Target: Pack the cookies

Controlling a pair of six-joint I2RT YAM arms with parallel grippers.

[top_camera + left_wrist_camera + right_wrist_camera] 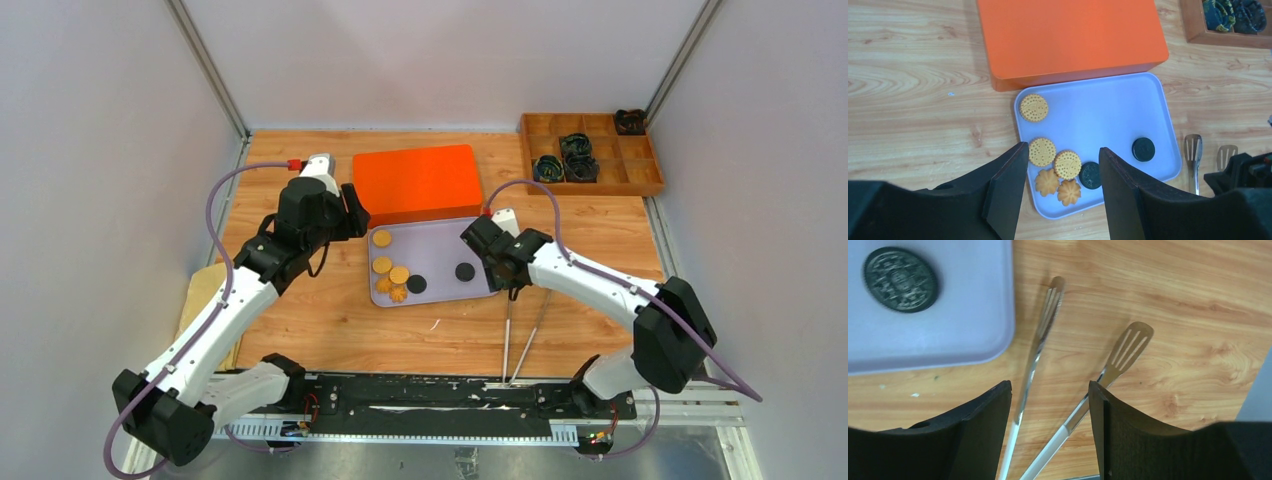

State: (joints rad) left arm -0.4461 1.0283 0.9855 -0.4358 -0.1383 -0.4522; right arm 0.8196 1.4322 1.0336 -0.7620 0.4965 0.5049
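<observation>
Next, my right gripper takes hold of the tongs by the tray-side arm behind its slotted head (1032,366). That grip can move the tongs but not squeeze them shut, because the other arm stays outside my fingers.
Several cookies lie on a lavender tray (440,245): golden round ones (381,238), two flower-shaped ones (398,294) and two black ones (416,284). The left wrist view shows the tray (1098,110), round golden cookies (1042,151), flower cookies (1047,182) and black cookies (1143,149). My left gripper (358,215) (1060,150) is open and empty, above the tray's left edge. My right gripper (508,283) (1050,387) is open and empty, over the tongs (1035,355) beside the tray's near right corner (973,315). One black cookie (900,279) shows there.
A closed orange box (417,183) (1068,35) touches the tray's far edge. Metal tongs (520,335) (1193,155) lie on the table right of the tray. A wooden compartment organizer (640,165) with dark items stands at the back right. A brown board (205,290) lies under the left arm.
</observation>
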